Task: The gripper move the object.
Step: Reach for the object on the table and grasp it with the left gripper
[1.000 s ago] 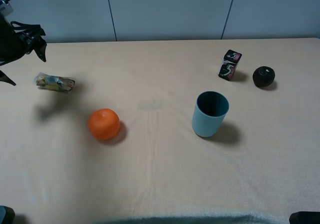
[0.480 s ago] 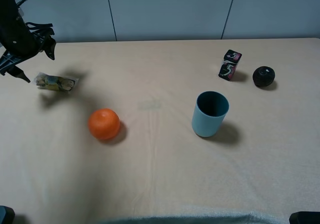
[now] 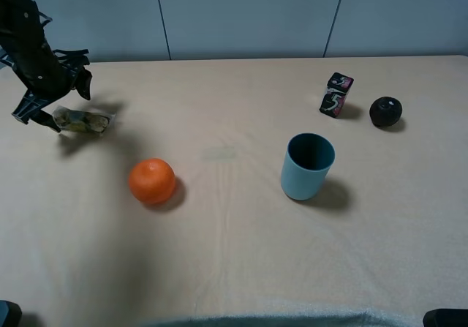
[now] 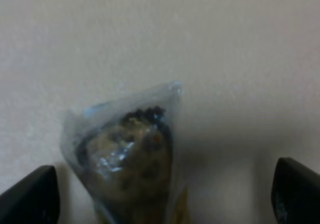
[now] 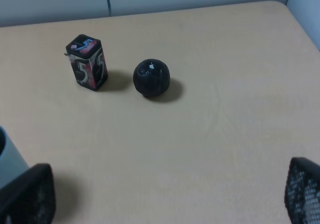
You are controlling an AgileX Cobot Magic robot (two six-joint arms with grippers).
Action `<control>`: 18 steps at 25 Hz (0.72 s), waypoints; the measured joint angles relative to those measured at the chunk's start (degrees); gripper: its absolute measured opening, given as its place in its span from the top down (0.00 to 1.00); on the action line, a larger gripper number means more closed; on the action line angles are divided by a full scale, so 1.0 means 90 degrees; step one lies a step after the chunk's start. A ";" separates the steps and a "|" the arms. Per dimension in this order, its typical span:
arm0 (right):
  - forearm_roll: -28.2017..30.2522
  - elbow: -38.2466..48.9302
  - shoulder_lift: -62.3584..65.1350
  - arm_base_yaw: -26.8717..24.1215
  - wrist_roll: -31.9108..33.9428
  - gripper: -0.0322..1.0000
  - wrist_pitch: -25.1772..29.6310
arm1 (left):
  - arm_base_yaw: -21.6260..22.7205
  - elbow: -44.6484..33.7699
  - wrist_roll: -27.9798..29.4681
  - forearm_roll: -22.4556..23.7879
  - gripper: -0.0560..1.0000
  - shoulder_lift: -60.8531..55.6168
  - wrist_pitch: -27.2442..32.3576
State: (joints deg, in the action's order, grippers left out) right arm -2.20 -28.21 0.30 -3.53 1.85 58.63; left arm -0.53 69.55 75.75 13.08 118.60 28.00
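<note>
The packet of chocolates should be grabbed next by its middle with my left gripper, so that its sealed end stays free.
The object, a clear packet of gold-brown chocolates, lies flat on the beige table at the far left. My left gripper is open and hangs just above the packet's left end, one finger on each side, apart from it. In the left wrist view the packet lies between the two dark fingertips, nearer the left one, and its sealed end points away from the camera. My right gripper is open and empty, high over the table's right side.
An orange sits in front and to the right of the packet. A blue cup stands right of centre. A black patterned box and a black ball are at the far right.
My left gripper has moved right and down from the table's left edge until it is over the packet. The packet and the other objects have not moved.
</note>
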 joint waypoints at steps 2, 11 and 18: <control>0.0000 0.0000 0.0000 0.0000 0.0000 0.30 0.0000 | -0.0022 0.0000 0.0016 -0.0101 0.14 0.0096 -0.0108; 0.0000 0.0000 0.0000 0.0000 0.0000 0.30 -0.0006 | -0.0190 0.0000 0.0076 -0.0370 0.16 0.0151 -0.0305; 0.0000 0.0000 0.0000 0.0000 0.0000 0.30 -0.0006 | -0.0190 0.0000 0.0081 -0.0617 0.24 0.0151 -0.0240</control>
State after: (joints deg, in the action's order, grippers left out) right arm -2.20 -28.21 0.30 -3.53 1.85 58.57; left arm -2.24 69.55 76.47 7.52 119.96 25.84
